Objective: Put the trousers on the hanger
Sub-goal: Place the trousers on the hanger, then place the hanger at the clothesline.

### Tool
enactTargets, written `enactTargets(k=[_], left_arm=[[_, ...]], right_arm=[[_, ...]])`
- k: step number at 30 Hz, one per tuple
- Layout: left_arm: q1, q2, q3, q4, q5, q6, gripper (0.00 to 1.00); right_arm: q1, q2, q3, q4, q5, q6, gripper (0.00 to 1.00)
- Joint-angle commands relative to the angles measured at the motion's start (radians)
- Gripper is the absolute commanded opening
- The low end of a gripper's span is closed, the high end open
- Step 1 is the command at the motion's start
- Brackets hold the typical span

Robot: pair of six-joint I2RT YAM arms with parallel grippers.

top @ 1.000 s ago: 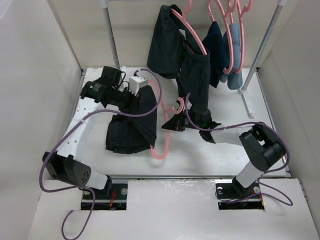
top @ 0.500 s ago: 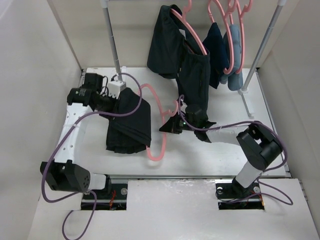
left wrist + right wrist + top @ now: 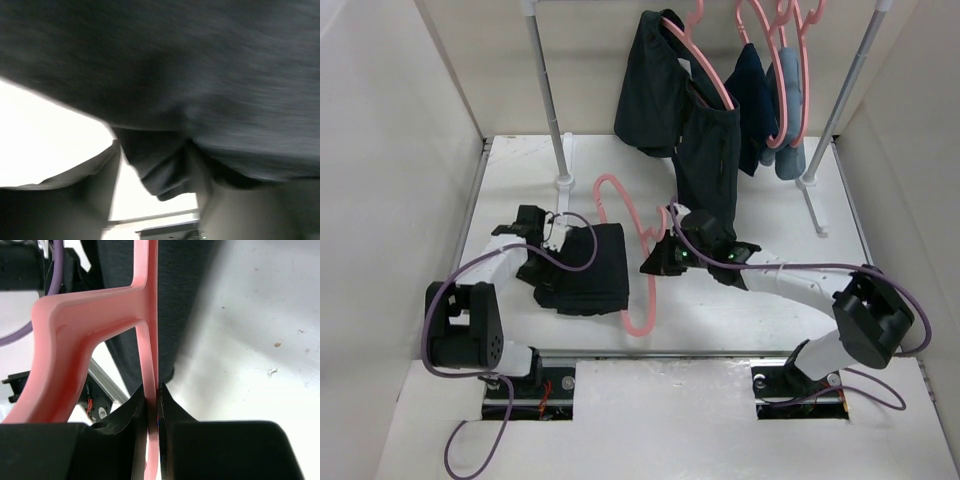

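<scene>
My left gripper should leave the trousers' edge (image 3: 544, 283) (image 3: 159, 167) away from the hanger next and take hold of the hanger, as the trousers already lie over its bar.
The black trousers (image 3: 588, 268) lie folded on the table left of centre, their right edge against the pink hanger (image 3: 616, 186). My left gripper (image 3: 552, 242) sits low at the fold's upper left edge. In the blurred left wrist view its jaws (image 3: 152, 170) stand apart, open, with a loose fold of trousers (image 3: 200, 75) drooping between them. My right gripper (image 3: 660, 258) is shut on the hanger's thin bar; in the right wrist view the fingertips (image 3: 152, 390) pinch the hanger (image 3: 80, 325), with the trousers (image 3: 175, 300) behind it.
A clothes rack stands at the back on two poles (image 3: 545, 90) (image 3: 840, 110). A shorter black garment (image 3: 665, 95), a navy one (image 3: 755, 85) and a light-blue one (image 3: 788, 105) hang there on pink hangers. White walls close in left, right and behind.
My left arm has swung from the back left toward the near side and lowered the trousers to the table; its jaws have opened. The right gripper kept hold of the hanger and shifted slightly.
</scene>
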Motion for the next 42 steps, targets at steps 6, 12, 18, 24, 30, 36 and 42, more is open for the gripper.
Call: enactTargets(k=[6,12,18,24,30,36,42], left_arm=[[0.016,-0.100,0.313,-0.070,-0.186,0.050,0.72],[-0.054,-0.246,0.667,-0.258,0.371,0.171,0.80],[-0.277,-0.319,0.499,-0.152,0.963,-0.057,1.00],[-0.375,-0.318,0.488,-0.152,0.792,-0.063,1.00],[-0.409,-0.335,0.446,0.077,0.756,-0.316,1.00],[-0.418,-0.289,0.403,0.085,0.647,-0.355,1.00],[-0.429,-0.260,0.316,0.117,0.503,-0.384,1.00]], right_arm=[[0.034,-0.082,0.280,-0.276,0.193,-0.084,0.00],[0.081,-0.092,0.489,-0.383,0.281,-0.104,0.00],[0.101,-0.047,0.622,-0.374,0.300,-0.104,0.00],[0.123,-0.009,0.749,-0.406,0.372,-0.104,0.00],[0.141,0.023,0.805,-0.397,0.404,-0.061,0.00],[0.150,0.043,0.805,-0.379,0.404,-0.030,0.00],[0.150,0.062,0.785,-0.322,0.380,0.025,0.00]])
